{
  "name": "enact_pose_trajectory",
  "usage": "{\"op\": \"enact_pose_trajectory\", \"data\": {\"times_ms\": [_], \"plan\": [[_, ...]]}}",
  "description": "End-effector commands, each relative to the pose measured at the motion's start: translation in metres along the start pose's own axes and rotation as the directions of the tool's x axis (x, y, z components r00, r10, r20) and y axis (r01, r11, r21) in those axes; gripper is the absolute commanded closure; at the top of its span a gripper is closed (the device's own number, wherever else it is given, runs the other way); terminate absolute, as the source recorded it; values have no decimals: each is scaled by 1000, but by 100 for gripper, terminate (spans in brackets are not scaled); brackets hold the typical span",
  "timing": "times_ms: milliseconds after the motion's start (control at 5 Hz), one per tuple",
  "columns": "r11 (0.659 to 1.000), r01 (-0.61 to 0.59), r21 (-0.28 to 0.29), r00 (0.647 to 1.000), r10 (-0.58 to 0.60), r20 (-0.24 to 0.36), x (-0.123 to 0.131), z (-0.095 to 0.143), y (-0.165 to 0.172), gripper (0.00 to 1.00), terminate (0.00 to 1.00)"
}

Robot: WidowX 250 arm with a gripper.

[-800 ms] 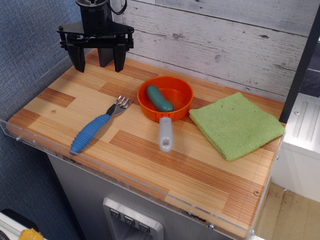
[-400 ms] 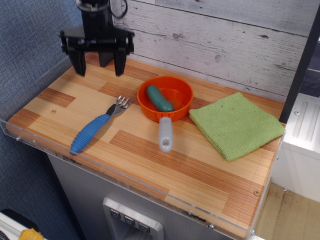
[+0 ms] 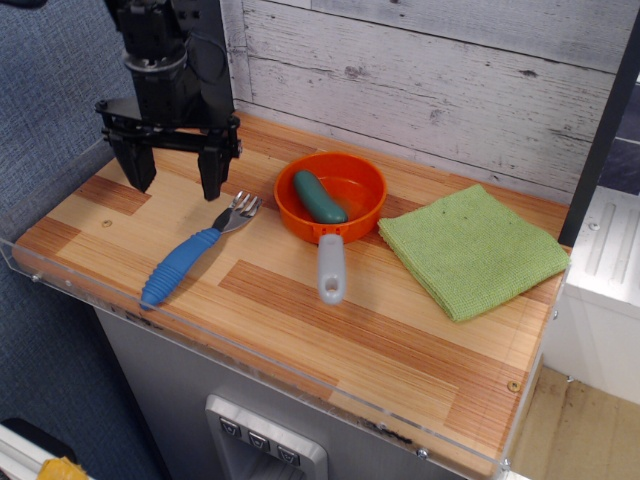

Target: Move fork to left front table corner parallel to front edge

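The fork should lie parallel to the table's front edge, so my gripper will next take hold of the fork's neck (image 3: 222, 221).
The fork (image 3: 196, 252) has a silver head and a thick ribbed blue handle. It lies diagonally on the wooden table (image 3: 300, 310), handle end near the front edge (image 3: 250, 362) at the left, head pointing toward the orange pan. My gripper (image 3: 175, 185) is black, open and empty. It hangs above the table just behind and left of the fork's head, one fingertip (image 3: 211, 190) close to the tines, not touching the fork.
An orange pan (image 3: 331, 197) with a grey handle (image 3: 331, 270) holds a green cucumber-shaped toy (image 3: 318, 197), right of the fork. A folded green cloth (image 3: 470, 250) lies at the right. A white plank wall stands behind and a clear acrylic rim lines the table.
My gripper has moved forward and left from the back of the table and come down toward the fork's head. Nothing on the table has moved.
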State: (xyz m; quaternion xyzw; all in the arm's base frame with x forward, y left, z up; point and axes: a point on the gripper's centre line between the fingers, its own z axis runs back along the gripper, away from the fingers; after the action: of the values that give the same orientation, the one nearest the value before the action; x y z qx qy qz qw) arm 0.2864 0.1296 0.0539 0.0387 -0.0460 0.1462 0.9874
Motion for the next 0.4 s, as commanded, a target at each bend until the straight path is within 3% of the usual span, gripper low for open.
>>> {"op": "enact_pose_trajectory", "data": {"times_ms": [0,200], "plan": [[985,172,7,980,-172,97,-9,-9,2,0,0],[965,263,-15,957,-259,130,-14,-20,-5,0,0]]}}
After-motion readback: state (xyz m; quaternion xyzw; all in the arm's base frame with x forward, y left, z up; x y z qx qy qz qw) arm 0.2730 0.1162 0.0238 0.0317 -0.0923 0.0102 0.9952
